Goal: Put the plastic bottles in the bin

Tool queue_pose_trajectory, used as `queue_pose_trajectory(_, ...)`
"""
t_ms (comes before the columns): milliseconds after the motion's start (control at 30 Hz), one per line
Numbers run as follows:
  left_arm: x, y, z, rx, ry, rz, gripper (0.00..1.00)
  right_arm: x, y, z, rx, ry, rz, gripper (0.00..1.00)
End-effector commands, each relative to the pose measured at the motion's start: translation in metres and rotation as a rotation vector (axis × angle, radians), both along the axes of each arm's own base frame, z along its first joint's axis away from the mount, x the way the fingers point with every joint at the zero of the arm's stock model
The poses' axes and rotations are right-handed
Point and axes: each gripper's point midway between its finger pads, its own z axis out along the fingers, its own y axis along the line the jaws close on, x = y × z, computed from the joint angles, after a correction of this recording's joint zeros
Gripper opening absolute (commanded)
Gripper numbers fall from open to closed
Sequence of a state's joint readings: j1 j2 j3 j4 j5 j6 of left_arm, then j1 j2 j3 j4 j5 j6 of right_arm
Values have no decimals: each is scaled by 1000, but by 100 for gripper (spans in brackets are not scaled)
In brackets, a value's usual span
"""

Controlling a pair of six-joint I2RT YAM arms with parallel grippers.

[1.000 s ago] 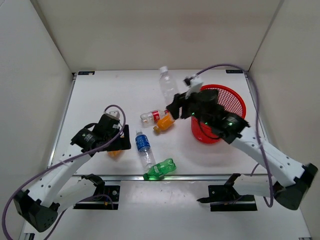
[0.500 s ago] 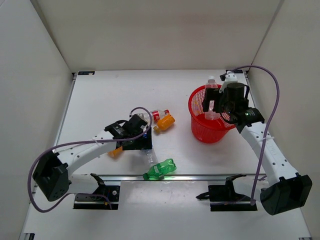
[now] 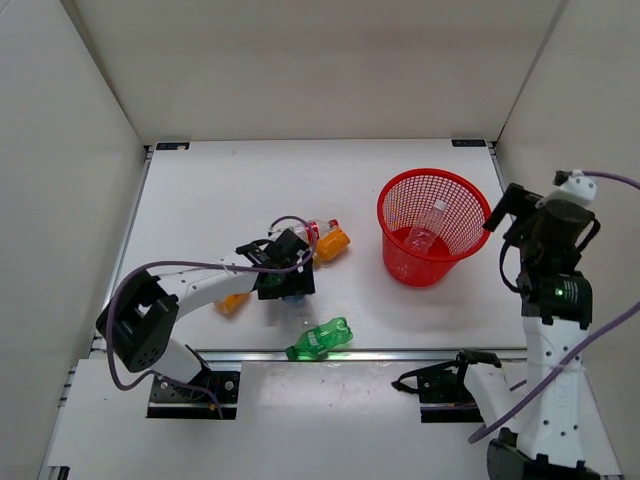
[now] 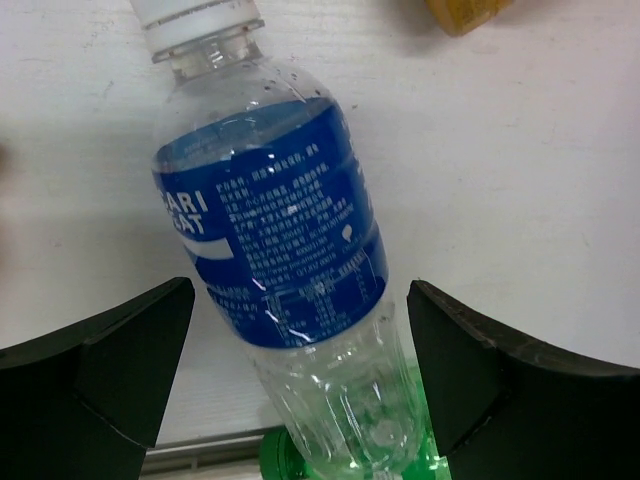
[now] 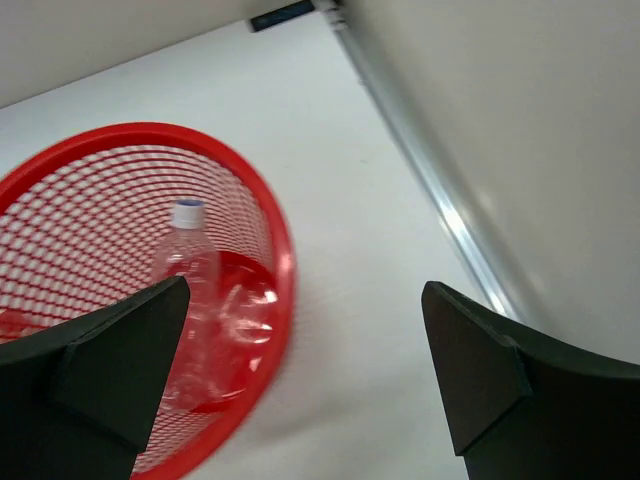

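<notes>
My left gripper lowers next, before it closes on the bottle. In the left wrist view my fingers are still above the sides of the blue-labelled bottle (image 4: 270, 220).
The bin (image 3: 383, 212) is a red mesh basket at the right, and a plain clear bottle (image 3: 425, 233) lies inside it. The right wrist view shows that bottle (image 5: 190, 290) behind the bin's rim (image 5: 286, 250). My right gripper (image 3: 503, 207) hangs open and empty just right of the bin; its jaws (image 5: 305, 370) frame bare table. My left gripper (image 4: 300, 370) is open, straddling the lower body of a blue-labelled bottle (image 4: 270, 220) lying on the table, without touching it. From above, the left gripper (image 3: 290, 282) hides the upper part of that bottle.
An orange bottle (image 3: 331, 243) and a red-labelled clear bottle (image 3: 314, 231) lie just beyond the left gripper. A second orange bottle (image 3: 230, 302) lies at its left. A green bottle (image 3: 320, 339) rests near the front rail, and it also shows under the blue-labelled one (image 4: 290, 462).
The right gripper carried the clear bottle over the bin, opened, dropped it in and drew back to the right. The left gripper moved right onto the blue-labelled bottle.
</notes>
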State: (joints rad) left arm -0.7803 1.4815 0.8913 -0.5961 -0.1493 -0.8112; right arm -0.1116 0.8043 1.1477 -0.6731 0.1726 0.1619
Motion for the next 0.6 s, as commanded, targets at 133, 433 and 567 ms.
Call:
queue_pose_trajectory(133, 20, -4, -17, -36, -28, 69, 97, -57, -42, -66, -1, 151, -238, 99)
queue_pose_trajectory(433, 23, -5, 5, -72, -65, 64, 47, -77, -49, -120, 61, 197, -338, 99)
queue_pose_trajectory(567, 25, 7, 58, -81, -184, 64, 38, -68, -32, -126, 77, 205, -216, 100)
